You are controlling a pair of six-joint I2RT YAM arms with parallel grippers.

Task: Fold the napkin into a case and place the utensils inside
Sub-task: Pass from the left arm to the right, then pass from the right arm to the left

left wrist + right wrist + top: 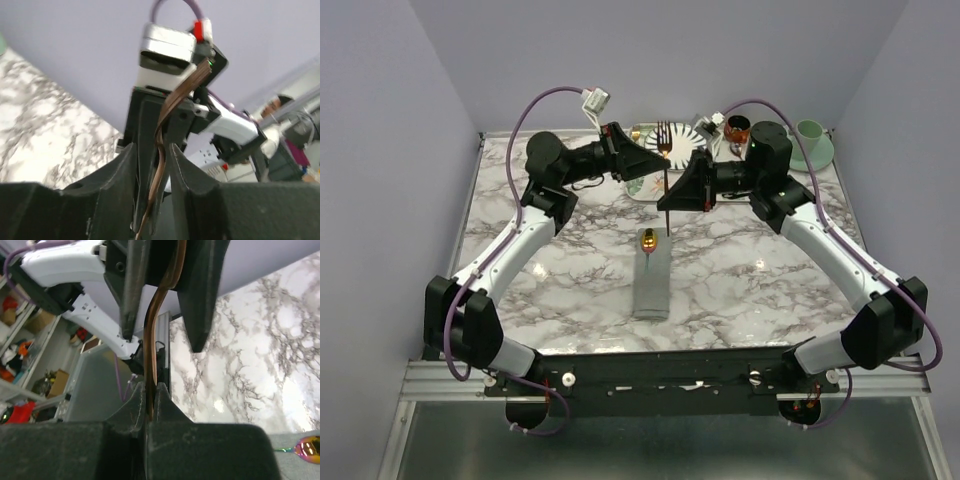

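Observation:
My left gripper should grab the fork (663, 218) high on its neck (666, 162), just below the fork's tines. This leaves the fork's handle free to go into the case.
The napkin (651, 287) lies as a narrow grey case on the middle of the marble table. The spoon's gold bowl (649, 240) (309, 446) sticks out of its far end. The copper-pink fork (663, 218) (165, 130) (152, 330) hangs upright above the case's far end. My right gripper (672, 197) (149, 388) is shut on its handle. My left gripper (658, 156) (152, 146) stands open around the fork higher up, and its fingers (200, 295) are apart from the metal.
A striped plate (688, 140) and a leaf-patterned tray (642, 133) sit at the back edge behind the grippers. A green cup on a saucer (810, 142) stands at the back right, with a small orange object (736, 127) beside the plate.

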